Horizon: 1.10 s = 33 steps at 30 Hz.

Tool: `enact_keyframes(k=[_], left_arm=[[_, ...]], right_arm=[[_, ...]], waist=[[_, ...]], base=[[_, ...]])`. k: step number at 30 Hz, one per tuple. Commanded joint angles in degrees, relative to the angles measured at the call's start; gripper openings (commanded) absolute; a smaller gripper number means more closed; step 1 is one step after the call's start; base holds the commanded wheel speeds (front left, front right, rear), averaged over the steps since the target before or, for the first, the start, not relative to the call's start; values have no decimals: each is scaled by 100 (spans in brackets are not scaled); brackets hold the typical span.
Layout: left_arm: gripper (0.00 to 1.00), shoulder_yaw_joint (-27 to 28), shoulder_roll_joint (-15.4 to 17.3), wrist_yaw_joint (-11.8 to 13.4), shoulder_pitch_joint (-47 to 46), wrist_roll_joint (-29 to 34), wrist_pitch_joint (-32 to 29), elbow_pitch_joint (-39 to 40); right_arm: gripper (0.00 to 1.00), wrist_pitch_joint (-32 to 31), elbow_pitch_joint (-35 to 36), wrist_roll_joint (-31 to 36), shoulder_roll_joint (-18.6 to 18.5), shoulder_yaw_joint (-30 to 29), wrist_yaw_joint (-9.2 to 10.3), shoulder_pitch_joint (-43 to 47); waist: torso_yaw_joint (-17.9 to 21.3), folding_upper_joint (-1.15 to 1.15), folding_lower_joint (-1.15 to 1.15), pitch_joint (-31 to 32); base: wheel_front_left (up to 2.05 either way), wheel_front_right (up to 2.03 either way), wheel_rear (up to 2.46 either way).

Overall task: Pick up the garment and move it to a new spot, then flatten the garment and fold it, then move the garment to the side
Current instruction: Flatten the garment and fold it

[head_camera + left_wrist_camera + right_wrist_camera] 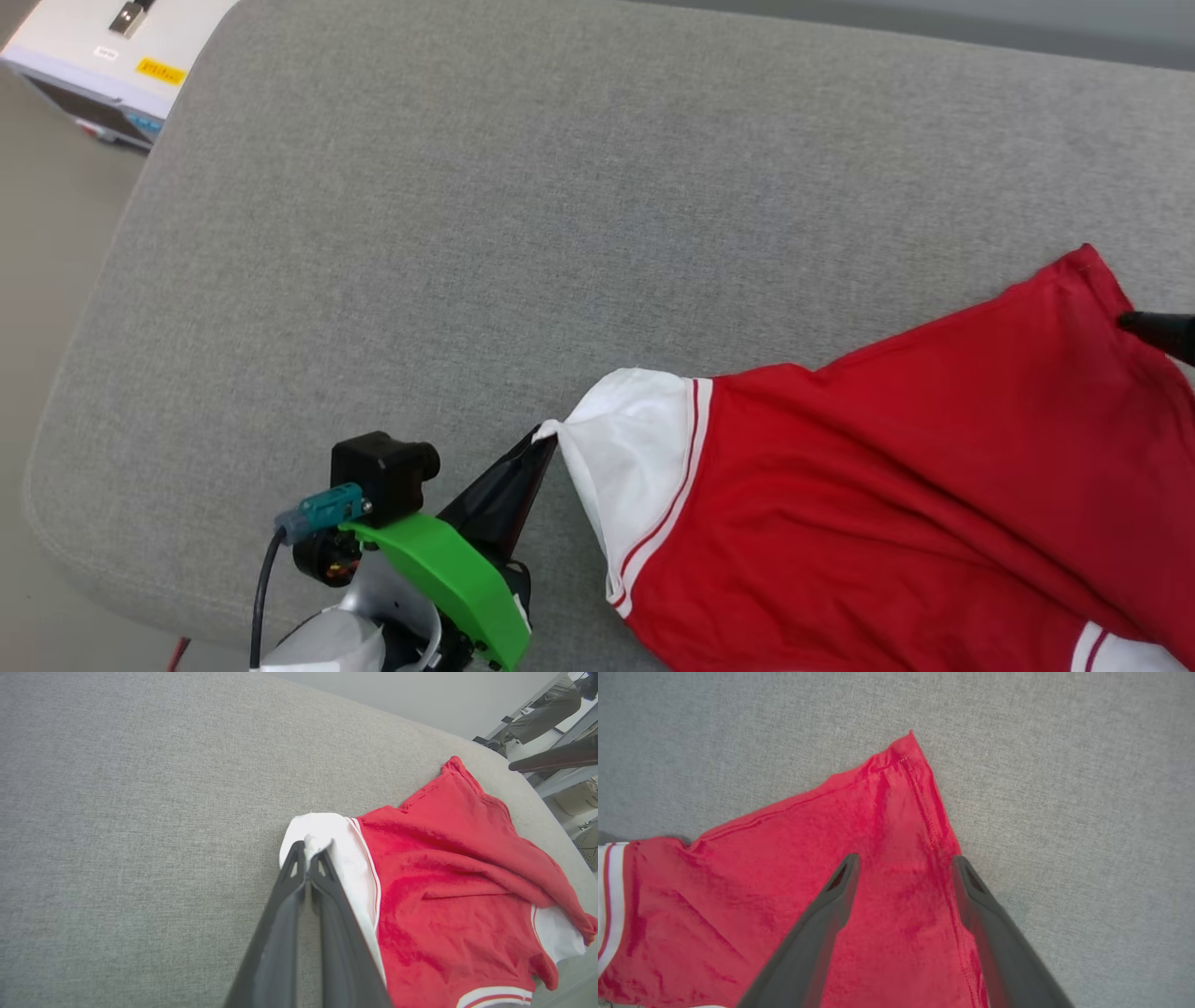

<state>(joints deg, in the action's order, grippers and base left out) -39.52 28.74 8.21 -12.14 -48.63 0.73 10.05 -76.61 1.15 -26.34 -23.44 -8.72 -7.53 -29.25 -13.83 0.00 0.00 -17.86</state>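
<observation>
My right gripper takes hold of the garment by its red hem corner (1093,274) next, to spread the garment flat from the garment's white sleeve (636,459).
The garment (896,485) is a red jersey with white sleeves, lying rumpled on the grey cushioned surface (523,233) at the lower right of the head view. My left gripper (543,439) is shut on the edge of its white sleeve (322,835), pinching a fold of white cloth between the fingertips. In the right wrist view my right gripper (903,863) stands open over the garment's (859,868) red hem corner, one finger on the cloth and the other at its stitched edge. One dark fingertip (1158,329) of it shows at the head view's right edge.
The grey cushioned surface stretches wide to the left and back. A white device (112,56) with a yellow label sits beyond its far left corner. Furniture legs (551,756) show past the cushion's far edge in the left wrist view.
</observation>
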Motion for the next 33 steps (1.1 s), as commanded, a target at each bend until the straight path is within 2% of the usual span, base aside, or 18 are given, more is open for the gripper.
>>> enact_keyframes(k=[1, 9, 18, 19, 20, 21, 26, 33], left_arm=[[0, -6, -46, -44, -115, 46, 49, -5], [0, -86, -200, -157, -291, 84, 117, -99], [0, -110, -301, -211, -403, 86, 183, -251], [0, -111, -302, -216, -409, 82, 184, -262], [0, -110, -299, -219, -412, 79, 184, -270], [0, -107, -295, -219, -414, 76, 186, -280], [0, -97, -278, -214, -413, 55, 185, -328], [0, -31, -190, -169, -357, 14, 199, -376]], right_arm=[[100, 34, -140, 79, -12, 8, 4, -172], [100, 172, -929, 419, -133, 41, 4, -649], [100, 224, -1420, 491, -260, 238, 4, -492], [95, 197, -1443, 461, -282, 283, 4, -449], [54, 193, -1459, 442, -296, 302, 4, -424], [0, 208, -1469, 418, -305, 327, 4, -401], [0, 380, -1539, 345, -267, 323, 4, -369], [0, 974, -1671, 187, -174, 305, 4, -478]], waist=[[-383, 0, 0, -396], [-680, 0, 0, -721], [-842, 0, 0, -847], [-850, 0, 0, -846], [-853, 0, 0, -843], [-854, 0, 0, -835], [-825, 0, 0, -731], [-655, 0, 0, -364]], base=[[0, 0, 0], [0, 0, 0], [0, 0, 0], [0, 0, 0], [0, 0, 0], [0, 0, 0], [0, 0, 0], [0, 0, 0]])
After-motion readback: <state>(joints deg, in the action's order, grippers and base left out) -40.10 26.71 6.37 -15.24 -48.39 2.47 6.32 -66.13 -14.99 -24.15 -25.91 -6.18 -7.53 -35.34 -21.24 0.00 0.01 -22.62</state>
